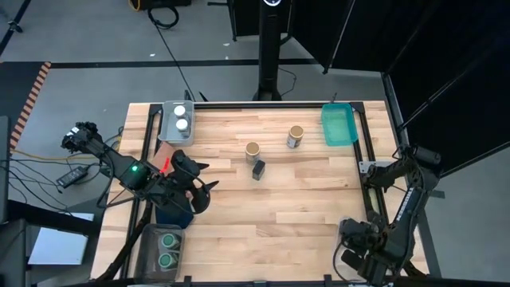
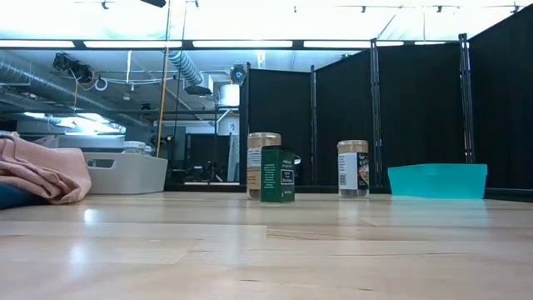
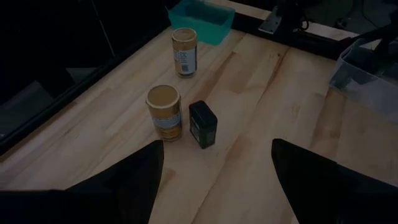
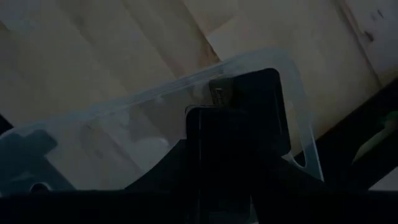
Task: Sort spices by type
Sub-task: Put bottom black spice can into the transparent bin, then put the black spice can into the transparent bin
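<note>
My right gripper should open now: the black tin (image 4: 224,149) would stay low inside the clear bin.
Two tan-lidded jars (image 1: 253,150) (image 1: 296,136) and a black tin (image 1: 258,169) stand upright mid-table. Two white-lidded jars (image 1: 181,118) sit in a grey bin (image 1: 166,127) at the far left. Two green-lidded jars (image 1: 168,249) sit in a clear bin (image 1: 148,239) at the near left. My left gripper (image 3: 216,148) hovers open left of the tin, touching nothing. At the near right corner my right gripper (image 4: 224,183) is shut on a second black tin (image 4: 214,155), over a clear bin (image 4: 124,106) that holds another tin (image 4: 255,99). My right gripper pinches the black tin's upper sides (image 4: 196,180) between its two fingers, coming from above and pointing steeply down. The tin stands along the fingers, inside the clear bin's outline. Whether it rests on the bin's floor cannot be told.
A teal tray (image 1: 339,125) lies at the far right. A navy cloth (image 1: 171,214) and a reddish cloth (image 1: 163,159) lie under the left arm. Bare wood spreads over the table's middle and near side.
</note>
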Available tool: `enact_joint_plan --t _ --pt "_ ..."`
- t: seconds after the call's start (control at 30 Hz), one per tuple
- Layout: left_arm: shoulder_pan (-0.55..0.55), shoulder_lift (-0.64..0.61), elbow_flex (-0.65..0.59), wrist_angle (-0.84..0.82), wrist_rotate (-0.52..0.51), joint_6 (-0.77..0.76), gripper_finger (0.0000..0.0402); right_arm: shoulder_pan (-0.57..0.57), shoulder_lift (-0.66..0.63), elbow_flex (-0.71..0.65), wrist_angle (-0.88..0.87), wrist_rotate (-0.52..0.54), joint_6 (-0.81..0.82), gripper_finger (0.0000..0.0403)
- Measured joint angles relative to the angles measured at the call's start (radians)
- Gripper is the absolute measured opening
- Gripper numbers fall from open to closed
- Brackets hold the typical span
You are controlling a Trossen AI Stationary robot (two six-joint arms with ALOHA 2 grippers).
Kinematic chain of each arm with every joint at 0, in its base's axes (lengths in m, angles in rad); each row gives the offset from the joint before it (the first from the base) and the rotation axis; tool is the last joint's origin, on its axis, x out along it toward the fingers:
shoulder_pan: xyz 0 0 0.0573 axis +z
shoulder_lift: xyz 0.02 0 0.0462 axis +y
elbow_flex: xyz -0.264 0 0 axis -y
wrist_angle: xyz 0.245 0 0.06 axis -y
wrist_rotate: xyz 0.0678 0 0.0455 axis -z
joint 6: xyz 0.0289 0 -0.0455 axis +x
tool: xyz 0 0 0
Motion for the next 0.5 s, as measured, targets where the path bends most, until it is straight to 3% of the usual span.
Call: enact_joint_plan --t 0.27,0.5 --pt "0.000 0.000 0.000 -0.001 0.000 0.000 0.0302 0.000 0.021 -0.001 0.002 0.002 -0.015 0.0132" --pt "0.000 0.000 0.000 -0.002 0.000 0.000 0.0302 0.000 0.021 -0.001 0.002 0.004 -0.035 0.0214"
